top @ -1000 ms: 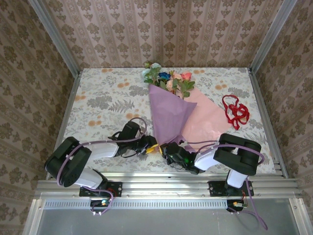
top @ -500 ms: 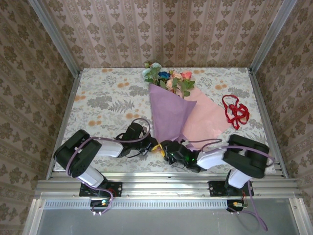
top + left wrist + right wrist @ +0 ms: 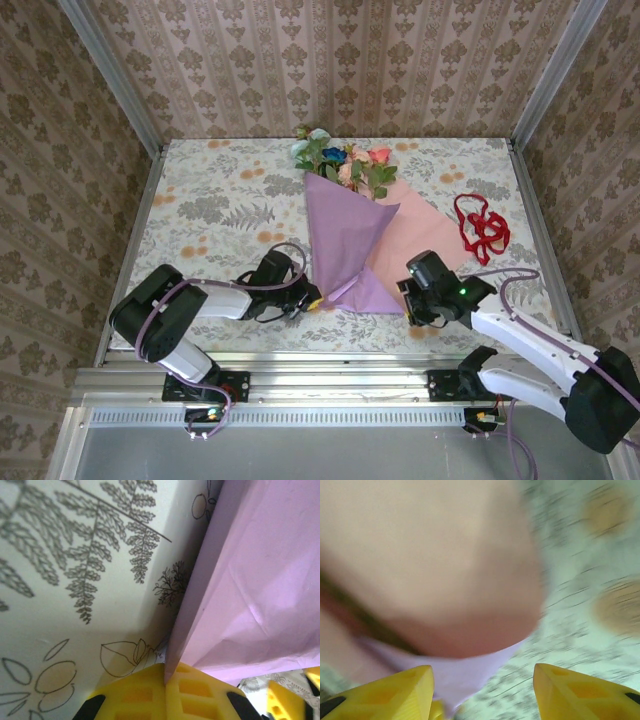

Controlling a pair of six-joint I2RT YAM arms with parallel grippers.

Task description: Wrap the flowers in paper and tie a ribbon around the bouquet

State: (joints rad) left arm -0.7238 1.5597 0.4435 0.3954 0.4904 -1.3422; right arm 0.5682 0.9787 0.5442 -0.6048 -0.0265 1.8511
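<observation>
Next, my right gripper grabs the paper's pink flap by its near edge [image 3: 407,303], to fold the flap across and wrap the flowers [image 3: 340,160].
The flowers [image 3: 340,160] lie at the back of the table, their heads sticking out of the paper [image 3: 345,235], which is folded into a lilac cone with its pinkish reverse [image 3: 425,235] spread to the right. My left gripper [image 3: 312,297] is low at the cone's bottom left, shut on the paper's edge; in the left wrist view the yellow fingertips [image 3: 150,690] pinch the lilac sheet [image 3: 250,580]. My right gripper [image 3: 415,285] hovers open over the pink flap's lower edge, nothing between its fingers [image 3: 395,692]. The red ribbon [image 3: 480,225] lies loose to the right.
A floral tablecloth [image 3: 210,210] covers the table. Metal rails [image 3: 545,240] and patterned walls close it in at left, right and back. The right arm's links [image 3: 540,345] stretch over the near right corner.
My right gripper opened, let go of the paper's bottom tip and swung up to the right. The left gripper closed on the paper's edge. The lilac flap spread rightwards.
</observation>
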